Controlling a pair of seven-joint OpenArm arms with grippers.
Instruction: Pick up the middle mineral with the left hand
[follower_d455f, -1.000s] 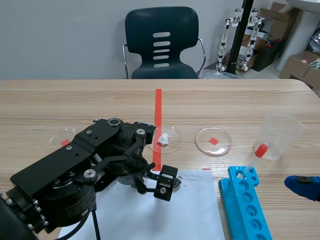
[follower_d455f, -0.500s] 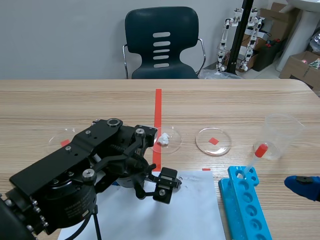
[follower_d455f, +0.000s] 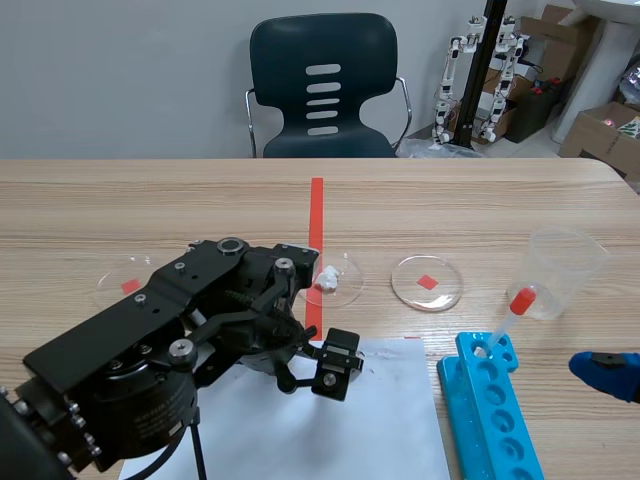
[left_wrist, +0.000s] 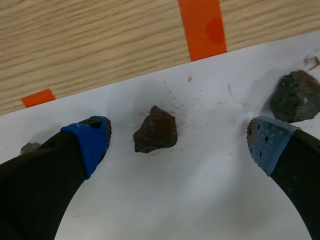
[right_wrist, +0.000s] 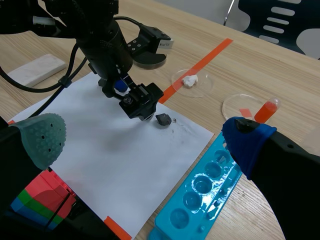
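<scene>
The robot's left gripper should next take the middle mineral by the sides beside its pointed tip, to lift it off the white paper.
The middle mineral, a small brown rock, lies on the white paper. My left gripper is open low over it, its blue pads on either side of the rock and not touching it. A dark grey rock lies beyond the right finger, and a small grey piece shows behind the left finger. In the scene view the left arm hides the middle rock. The right wrist view shows only the dark grey rock beside that gripper. My right gripper is open and holds nothing, near the table's right front.
Four petri dishes stand beyond the paper: one with white mineral, one with black powder, one over a red mark, one at the left. A clear cup, a red-bulbed dropper and a blue tube rack are at the right.
The left gripper has shifted only slightly over the paper. The right arm and the other things have not moved.
</scene>
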